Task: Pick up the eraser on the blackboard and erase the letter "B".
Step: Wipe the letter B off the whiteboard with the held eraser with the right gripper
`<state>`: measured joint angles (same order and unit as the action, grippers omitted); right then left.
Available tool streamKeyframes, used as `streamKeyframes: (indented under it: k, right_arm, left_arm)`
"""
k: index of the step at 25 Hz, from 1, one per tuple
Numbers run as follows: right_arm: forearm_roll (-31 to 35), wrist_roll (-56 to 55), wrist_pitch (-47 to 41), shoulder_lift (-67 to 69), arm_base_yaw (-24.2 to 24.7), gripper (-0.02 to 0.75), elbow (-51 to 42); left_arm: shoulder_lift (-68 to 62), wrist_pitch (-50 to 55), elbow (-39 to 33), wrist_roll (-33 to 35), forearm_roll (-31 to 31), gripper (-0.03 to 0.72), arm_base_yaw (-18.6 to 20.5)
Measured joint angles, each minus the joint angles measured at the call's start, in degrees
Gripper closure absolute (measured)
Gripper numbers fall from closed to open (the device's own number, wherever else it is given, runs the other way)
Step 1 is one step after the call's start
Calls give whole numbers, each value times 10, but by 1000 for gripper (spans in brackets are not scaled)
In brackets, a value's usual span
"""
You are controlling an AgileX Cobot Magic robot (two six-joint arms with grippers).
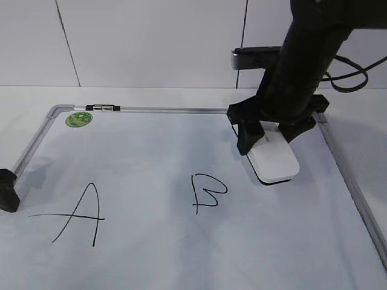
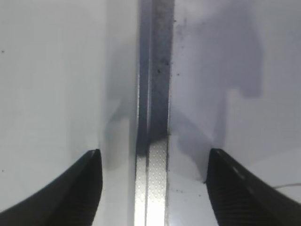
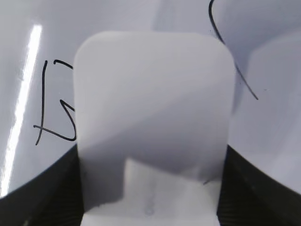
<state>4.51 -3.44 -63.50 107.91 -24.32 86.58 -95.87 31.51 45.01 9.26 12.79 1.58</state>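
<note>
The board needs to be held steady while the "B" gets erased, so my left gripper should grab the board next by its metal side frame (image 1: 29, 151).
The white eraser (image 1: 275, 158) is between the jaws of my right gripper (image 1: 272, 130), over the back right part of the whiteboard (image 1: 151, 145). I cannot tell whether it touches the surface. In the right wrist view the eraser (image 3: 153, 103) fills the middle, with the right gripper (image 3: 150, 188) shut on its sides. The letter "B" (image 1: 208, 193) is drawn to the front left of the eraser, apart from it; part of it shows in the right wrist view (image 3: 56, 106). My left gripper (image 1: 6, 190) is open and empty at the board's left frame (image 2: 153, 94), which it straddles (image 2: 153, 165).
A letter "A" (image 1: 81, 214) is drawn at the front left. A round green sticker (image 1: 78, 119) and a small clip (image 1: 103, 108) are at the back left corner. A black stroke of another letter (image 3: 233, 61) lies beyond the eraser. A white wall with thin dark lines stands behind the board.
</note>
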Motion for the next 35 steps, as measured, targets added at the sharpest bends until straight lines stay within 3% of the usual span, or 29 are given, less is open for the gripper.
streamKeyframes:
  k: [16,25,35]
  right_arm:
    - [32,15,-11,30,-5,186,38]
    - [32,24,-44,88,-34,186,83]
    - [-81,34,-65,152,-86,186,140]
  left_arm:
    - [0,12,3,0,7,509,0]
    - [0,15,5,0,2,546,0]
    - [0,16,5,0,1,548,0]
